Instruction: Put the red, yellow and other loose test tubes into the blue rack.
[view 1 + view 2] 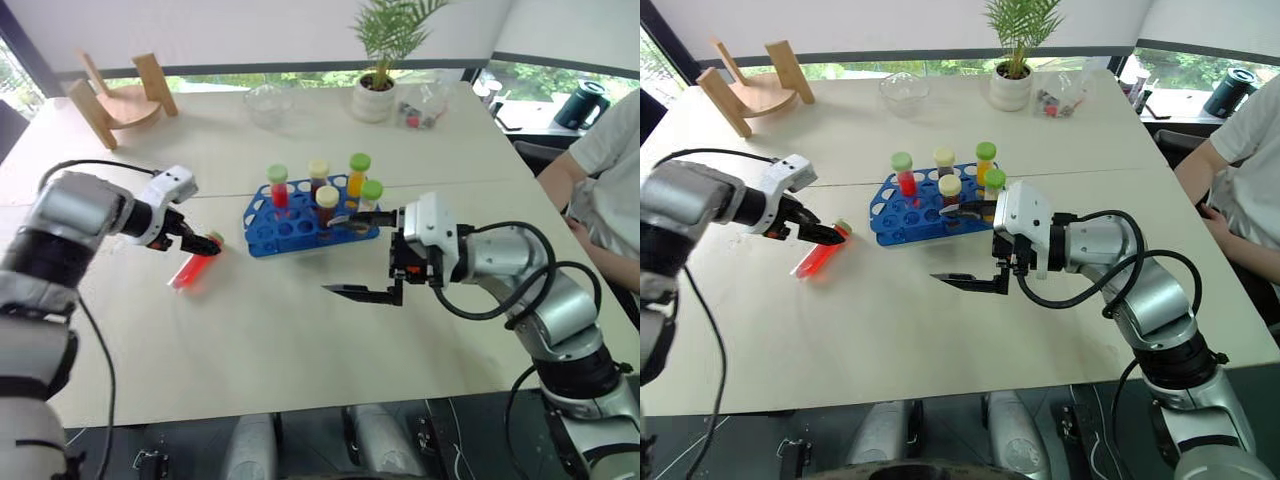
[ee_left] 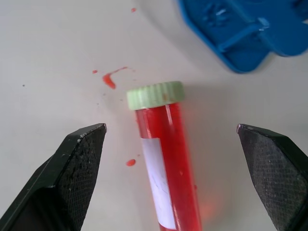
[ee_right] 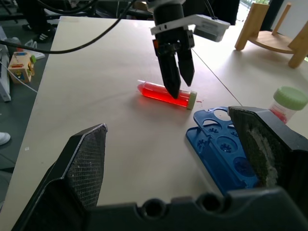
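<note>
The red tube is still below my left gripper's fingers, so my gripper needs to come down before closing.
A loose red test tube (image 1: 188,270) with a pale green cap lies on the table left of the blue rack (image 1: 262,240). My left gripper (image 1: 205,243) hangs open just over its capped end, one finger on either side of the tube (image 2: 166,159), not touching it. Several capped tubes stand in the rack, among them a yellow one (image 1: 357,175) and a red one (image 1: 278,187). My right gripper (image 1: 332,254) is open and empty, hovering in front of the rack's right end and pointing left.
Small red drops (image 2: 109,79) spot the table near the tube's cap. At the back stand a wooden stand (image 1: 115,95), a glass bowl (image 1: 268,103), a potted plant (image 1: 378,85) and a plastic bag (image 1: 425,105). A person (image 1: 600,160) sits at the right edge.
</note>
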Controlling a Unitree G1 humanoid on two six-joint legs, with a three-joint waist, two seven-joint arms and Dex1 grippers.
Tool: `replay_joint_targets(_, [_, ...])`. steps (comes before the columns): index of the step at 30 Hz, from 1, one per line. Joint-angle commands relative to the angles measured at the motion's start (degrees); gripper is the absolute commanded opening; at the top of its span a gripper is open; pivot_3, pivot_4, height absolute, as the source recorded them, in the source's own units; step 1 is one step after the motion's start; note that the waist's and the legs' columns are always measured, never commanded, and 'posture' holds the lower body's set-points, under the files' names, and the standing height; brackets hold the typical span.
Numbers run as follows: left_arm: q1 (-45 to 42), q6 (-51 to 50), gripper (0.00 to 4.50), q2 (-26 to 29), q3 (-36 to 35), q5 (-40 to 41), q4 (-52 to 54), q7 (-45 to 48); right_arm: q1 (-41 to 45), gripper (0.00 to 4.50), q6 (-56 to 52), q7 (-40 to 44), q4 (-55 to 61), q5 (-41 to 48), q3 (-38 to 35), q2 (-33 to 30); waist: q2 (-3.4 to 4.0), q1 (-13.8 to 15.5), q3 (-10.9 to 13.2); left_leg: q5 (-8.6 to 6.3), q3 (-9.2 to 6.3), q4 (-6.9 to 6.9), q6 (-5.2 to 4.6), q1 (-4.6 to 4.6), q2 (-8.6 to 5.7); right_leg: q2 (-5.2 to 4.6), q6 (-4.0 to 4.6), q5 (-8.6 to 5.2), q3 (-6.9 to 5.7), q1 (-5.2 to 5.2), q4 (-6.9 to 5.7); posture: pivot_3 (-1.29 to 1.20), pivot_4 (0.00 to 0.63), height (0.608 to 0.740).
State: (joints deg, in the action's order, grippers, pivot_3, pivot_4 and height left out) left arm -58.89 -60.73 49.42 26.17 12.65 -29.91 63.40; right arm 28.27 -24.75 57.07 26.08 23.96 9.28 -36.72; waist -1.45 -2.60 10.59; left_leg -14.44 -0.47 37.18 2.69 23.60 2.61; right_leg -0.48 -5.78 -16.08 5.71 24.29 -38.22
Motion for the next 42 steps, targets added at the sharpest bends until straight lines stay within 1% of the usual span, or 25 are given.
replay_joint_targets(1, [-3.28, 1.09, 4.5, -3.35, 0.13, -3.47, -6.79, -0.32, 0.23, 4.44, -0.5, 0.42, 2.65, 1.55, -0.9, -0.57, 0.0, 0.15, 0.0, 0.0, 0.0, 0.0, -0.01, 0.04, 0.0, -0.01, 0.0, 0.0, 0.0, 0.02, 0.02, 0.0, 0.15, 0.74])
replay_joint_targets(7, [-3.95, 5.19, 4.5, -8.53, -0.35, -8.08, -13.9, -1.8, -0.21, 4.44, -2.72, 0.14, 4.84, 3.09, -2.63, -1.78, 0.05, 0.34, -0.03, 0.0, 0.0, 0.08, -0.01, 0.02, -0.03, -0.07, -0.02, 0.01, -0.02, 0.0, -0.05, 0.0, 0.15, 0.74])
replay_joint_targets(9, [-4.14, 6.21, 3.97, -9.96, -1.19, -9.16, -15.84, -2.84, -0.26, 4.5, -2.88, 0.0, 5.03, 2.96, -3.12, -2.32, 0.1, 0.54, -0.06, 0.0, -0.01, 0.1, -0.01, -0.18, -0.05, -0.08, -0.02, 0.01, -0.02, -0.24, -0.07, 0.0, 0.15, 0.74])
replay_joint_targets(10, [-4.3, 6.81, 3.61, -10.31, -1.49, -9.62, -16.45, -2.81, -0.25, 4.5, -2.88, -0.09, 5.04, 2.79, -3.3, -2.63, 0.11, 0.56, -0.06, 0.0, -0.01, 0.11, -0.01, -0.24, -0.06, -0.08, -0.02, 0.01, -0.02, -0.32, -0.07, 0.0, 0.15, 0.74])
replay_joint_targets(13, [-4.71, 7.2, 2.06, -10.51, -2.85, -10.34, -16.73, -2.06, -0.47, 4.5, -3.13, -0.45, 5.07, 3.08, -3.97, -3.35, 0.1, 0.41, -0.06, 0.0, -0.01, 0.21, -0.01, -0.27, -0.06, -0.08, -0.02, 0.0, -0.01, -0.39, -0.06, 0.0, 0.15, 0.74])
replay_joint_targets(14, [-4.75, 6.9, 1.46, -10.2, -3.37, -10.31, -16.07, -1.47, -0.53, 4.5, -2.99, -0.55, 4.96, 3.06, -4.18, -3.45, 0.1, 0.42, -0.06, 0.0, -0.02, 0.22, -0.01, -0.26, -0.06, -0.08, -0.03, 0.01, -0.01, -0.39, -0.06, 0.0, 0.15, 0.74])
replay_joint_targets(15, [-4.79, 6.49, 1.15, -9.87, -3.9, -10.24, -15.31, -0.98, -0.57, 4.5, -2.87, -0.5, 4.82, 3.09, -4.4, -3.57, 0.1, 0.49, -0.06, 0.0, -0.02, 0.22, -0.01, -0.25, -0.06, -0.08, -0.03, 0.0, -0.01, -0.39, -0.06, 0.0, 0.15, 0.74])
replay_joint_targets(17, [-4.37, 5.67, 1.14, -8.72, -4.84, -9.57, -12.36, 0.45, -0.77, 4.5, -2.8, -0.32, 4.46, 3.16, -4.91, -3.85, 0.09, 0.54, -0.06, 0.0, -0.08, 0.2, -0.01, -0.22, -0.07, -0.08, -0.04, 0.0, -0.06, -0.39, -0.06, 0.0, 0.15, 0.74])
replay_joint_targets(19, [-2.86, 4.75, 1.14, -6.12, -8.15, -6.45, -5.73, 3.05, -1.07, 4.5, -2.59, -0.04, 3.96, 2.99, -5.26, -4.25, 0.04, 0.35, -0.02, 0.0, -0.1, 0.16, -0.01, -0.17, -0.06, -0.08, -0.04, 0.0, -0.07, -0.33, -0.05, 0.0, 0.15, 0.74])
replay_joint_targets(21, [-0.73, 4.75, 1.14, -4.49, -15.86, -0.92, 1.42, 4.14, -1.44, 4.5, -2.58, -0.23, 3.65, 3.08, -5.76, -4.29, -0.01, 0.13, 0.01, 0.0, -0.1, 0.12, -0.01, -0.04, -0.04, -0.09, -0.04, 0.01, -0.07, -0.17, -0.06, 0.0, 0.15, 0.74])
replay_joint_targets(22, [1.12, 6.16, 1.14, -4.37, -21.28, 2.57, 5.24, 4.01, -1.69, 4.5, -2.28, -0.29, 3.43, 2.88, -5.87, -4.26, -0.02, 0.05, 0.02, 0.0, -0.09, 0.09, 0.0, 0.05, -0.02, -0.09, -0.04, 0.01, -0.06, -0.03, -0.07, 0.0, 0.15, 0.74])
replay_joint_targets(23, [2.61, 6.99, 1.14, -4.37, -25.07, 5.04, 8.23, 3.68, -1.91, 4.5, -2.04, -0.28, 3.3, 2.79, -6.01, -4.31, -0.01, 0.06, 0.02, 0.0, -0.09, 0.07, 0.0, 0.12, 0.0, -0.09, -0.03, 0.01, -0.07, 0.07, -0.07, 0.0, 0.15, 0.74])
replay_joint_targets(25, [5.06, 6.14, 1.14, -5.82, -32.29, 10.08, 12.86, 2.03, -2.24, 4.5, -1.81, -0.47, 3.02, 2.58, -6.14, -4.24, -0.01, 0.05, 0.02, 0.0, -0.09, 0.06, 0.0, 0.13, 0.02, -0.09, -0.03, 0.0, -0.07, 0.1, -0.08, 0.0, 0.15, 0.74])
replay_joint_targets(26, [6.8, 6.09, 1.14, -8.11, -36.45, 13.09, 16.14, 0.07, -2.33, 4.5, -1.56, -0.62, 2.72, 2.3, -5.97, -4.09, 0.01, 0.07, 0.01, 0.0, -0.08, 0.06, 0.0, 0.13, 0.02, -0.1, -0.02, 0.0, -0.07, 0.1, -0.08, 0.0, 0.15, 0.74])
replay_joint_targets(28, [9.95, 7.03, 1.14, -12.09, -41.95, 17.41, 21.94, -3.21, -2.41, 4.5, -0.98, -1.01, 2.14, 1.7, -5.74, -3.8, 0.02, 0.17, 0.0, 0.01, -0.06, 0.12, 0.0, 0.12, 0.0, -0.14, -0.03, 0.01, -0.07, 0.07, -0.12, 0.0, 0.15, 0.74])
replay_joint_targets(29, [11.22, 7.82, 1.14, -13.51, -43.31, 18.7, 24.17, -4.35, -2.38, 4.5, -0.71, -1.2, 1.91, 1.44, -5.67, -3.69, 0.02, 0.23, 0.0, 0.01, -0.05, 0.16, 0.0, 0.09, 0.0, -0.16, -0.04, 0.02, -0.06, 0.03, -0.12, 0.0, 0.15, 0.74])
replay_joint_targets(30, [12.23, 9.5, 1.14, -15.44, -44.24, 19.25, 25.98, -6.14, -2.27, 4.5, -0.59, -1.44, 1.63, 1.28, -5.72, -3.55, 0.01, 0.32, 0.0, 0.01, -0.05, 0.24, 0.0, 0.07, -0.01, -0.17, -0.05, 0.02, -0.06, -0.03, -0.15, 0.0, 0.15, 0.74])
replay_joint_targets(31, [13.91, 13.95, 1.14, -19.08, -44.47, 19.11, 28.46, -8.57, -2.21, 4.5, -0.55, -1.7, 1.5, 1.23, -5.83, -3.41, 0.01, 0.41, 0.0, 0.01, -0.07, 0.31, 0.01, 0.07, -0.02, -0.16, -0.08, 0.04, -0.07, -0.08, -0.15, 0.0, 0.15, 0.74])
replay_joint_targets(33, [16.47, 21.14, 1.14, -24.11, -43.44, 18.17, 31.4, -11.46, -2.12, 4.5, -0.6, -2.1, 1.32, 1.16, -5.97, -3.3, 0.0, 0.66, 0.01, 0.01, -0.07, 0.44, 0.01, 0.04, -0.05, -0.18, -0.13, 0.07, -0.05, -0.2, -0.14, 0.0, 0.15, 0.74])
replay_joint_targets(34, [17.72, 25.63, 1.14, -27.11, -42.13, 17.01, 31.52, -12.62, -2.09, 4.5, -0.73, -2.35, 1.3, 1.14, -6.02, -3.27, 0.0, 0.74, 0.0, 0.01, -0.08, 0.53, 0.01, 0.04, -0.04, -0.17, -0.16, 0.09, -0.06, -0.26, -0.13, 0.0, 0.15, 0.74])
replay_joint_targets(36, [20.17, 38.84, 1.14, -32.66, -39.2, 13.14, 28.1, -12.87, -2.13, 4.5, -1.12, -2.96, 1.71, 1.25, -6.17, -3.23, 0.0, 0.96, 0.0, 0.0, -0.08, 0.62, 0.01, 0.0, -0.07, -0.18, -0.21, 0.12, -0.04, -0.38, -0.09, 0.0, 0.15, 0.74])
replay_joint_targets(38, [21.28, 48.32, 1.14, -35.57, -37.47, 10.26, 23.57, -12.86, -2.26, 4.5, -1.43, -3.45, 2.12, 1.42, -6.35, -3.34, 0.0, 1.38, 0.0, -0.01, -0.07, 0.64, 0.0, -0.21, -0.08, -0.17, -0.22, 0.13, -0.04, -0.62, 0.02, 0.0, 0.15, 0.74])
replay_joint_targets(42, [20.7, 59.74, 1.14, -38.22, -36.21, 8.16, 14.84, -13.43, -2.42, 4.5, -1.47, -4.17, 2.57, 1.28, -6.27, -3.4, 0.01, 1.41, 0.0, -0.02, -0.07, 0.64, -0.02, -0.25, -0.05, -0.1, -0.22, 0.13, -0.03, -0.66, 0.04, 0.0, 0.15, 0.74])
